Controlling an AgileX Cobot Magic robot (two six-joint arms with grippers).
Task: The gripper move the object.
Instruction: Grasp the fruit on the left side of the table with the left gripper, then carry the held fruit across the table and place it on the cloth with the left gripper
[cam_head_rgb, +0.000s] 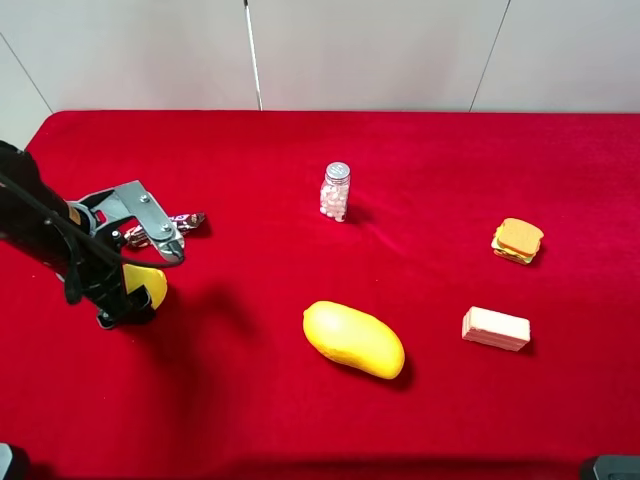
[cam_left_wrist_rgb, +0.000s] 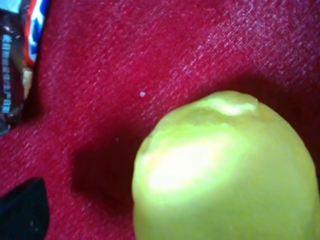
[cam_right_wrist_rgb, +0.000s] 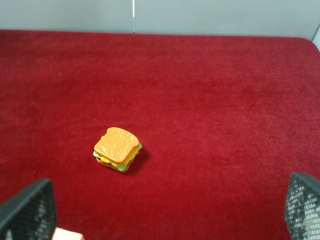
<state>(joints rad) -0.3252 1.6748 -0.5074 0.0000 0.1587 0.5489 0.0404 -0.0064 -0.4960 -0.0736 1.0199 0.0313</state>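
Observation:
My left gripper closes on the lemon's rounded body now, since black fingers are on either side of the lemon's body, close to the red cloth.
The yellow lemon lies on the red cloth at the left, half hidden behind my left arm. It fills much of the left wrist view. My left gripper is down at the lemon. One black fingertip shows with a strip of cloth between it and the lemon, so the jaws stand open. The other finger is out of view. My right gripper is open and empty, hovering over the cloth, and does not show in the exterior high view.
A candy bar lies just behind the left gripper, also seen in the left wrist view. A large mango is at centre front, a pill bottle behind it. A toy sandwich and a pink wafer block are on the right.

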